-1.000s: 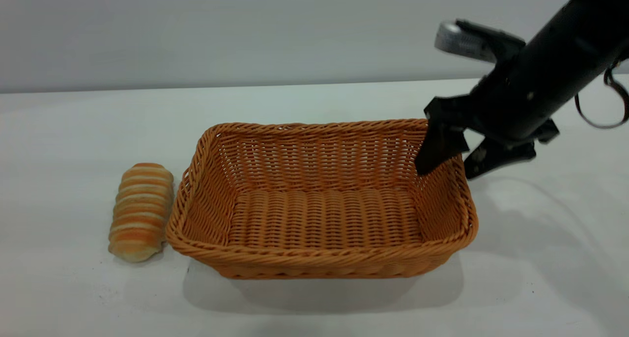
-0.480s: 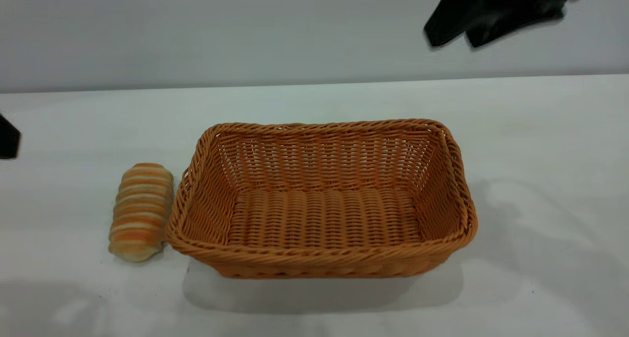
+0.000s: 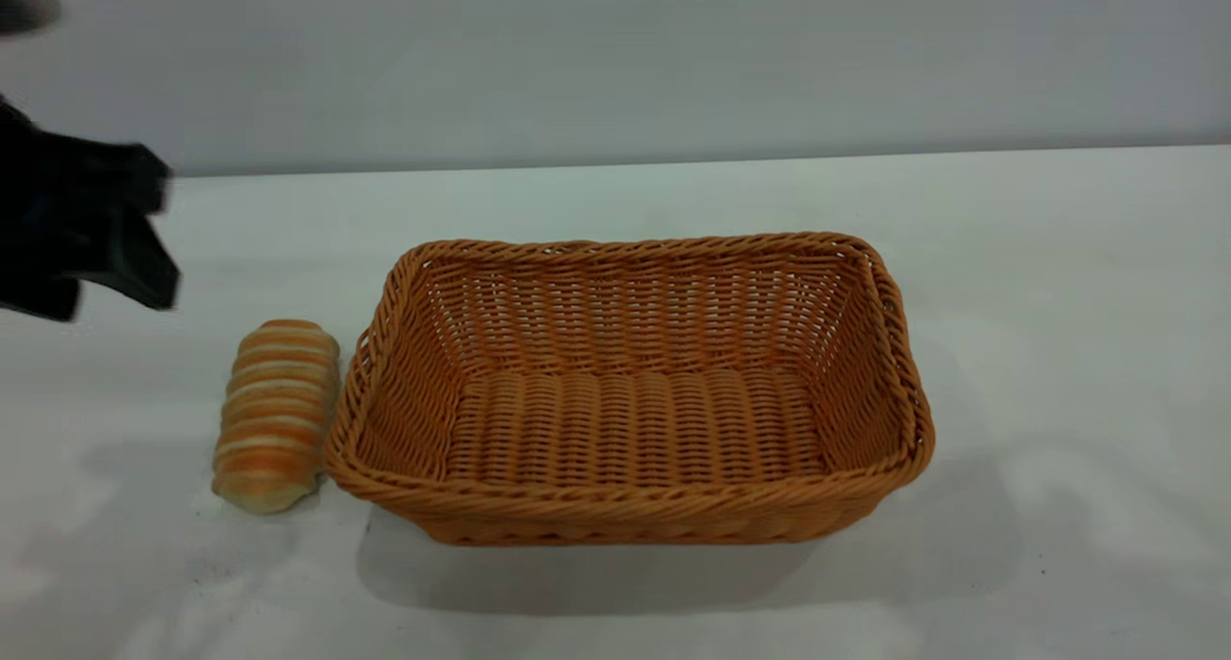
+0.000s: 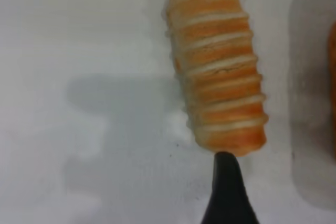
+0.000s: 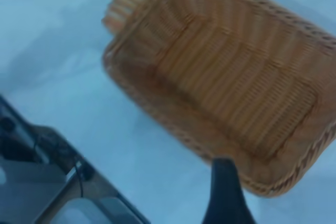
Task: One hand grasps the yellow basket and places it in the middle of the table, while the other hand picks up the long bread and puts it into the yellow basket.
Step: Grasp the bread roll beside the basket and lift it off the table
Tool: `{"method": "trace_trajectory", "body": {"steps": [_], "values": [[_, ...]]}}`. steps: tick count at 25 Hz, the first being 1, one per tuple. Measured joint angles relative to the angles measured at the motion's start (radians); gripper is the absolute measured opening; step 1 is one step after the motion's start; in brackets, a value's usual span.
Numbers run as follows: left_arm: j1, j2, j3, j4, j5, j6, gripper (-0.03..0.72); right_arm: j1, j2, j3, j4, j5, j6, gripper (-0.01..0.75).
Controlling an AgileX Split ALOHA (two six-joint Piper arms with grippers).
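Observation:
My left gripper takes hold of the bread across its ridged middle (image 3: 277, 412) (image 4: 220, 66) next, to put it into the brown basket.
The brown basket (image 3: 630, 506) stands empty in the middle of the table (image 3: 1058, 304). The long bread (image 3: 277, 415) lies on the table just off the basket's left end, nearly touching it. My left gripper (image 3: 101, 294) hangs open and empty above the table's far left, behind and left of the bread. In the left wrist view one of its fingers (image 4: 226, 195) points at the end of the bread (image 4: 220, 66). My right gripper is out of the exterior view; its wrist view shows one finger (image 5: 226, 195) high above the basket (image 5: 236, 77), with nothing held.
A plain grey wall (image 3: 615, 54) runs behind the table. The right wrist view shows a dark piece of rig hardware (image 5: 52, 182) beyond the table's edge. Shadows of the arms lie on the white tabletop at both sides.
My right gripper let go of the basket's right end, rose and left the exterior view. My left gripper came in from the left edge toward the bread. Basket and bread have not moved.

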Motion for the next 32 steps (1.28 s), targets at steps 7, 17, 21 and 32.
{"method": "trace_trajectory", "body": {"steps": [7,17,21,32], "values": [[0.0,0.245,-0.148,0.0,-0.002,-0.001,0.556,0.0,-0.228,0.0,-0.03,0.114,0.022,0.565],[-0.008,0.468,-0.342,-0.038,0.011,-0.001,0.556,0.0,-0.393,0.0,-0.037,0.236,0.049,0.565],[-0.02,0.535,-0.393,-0.065,0.048,-0.001,0.556,0.0,-0.403,0.0,-0.037,0.242,0.051,0.565],[-0.021,0.607,-0.423,-0.059,0.066,0.003,0.363,0.0,-0.403,0.0,-0.039,0.243,0.052,0.563]]}}
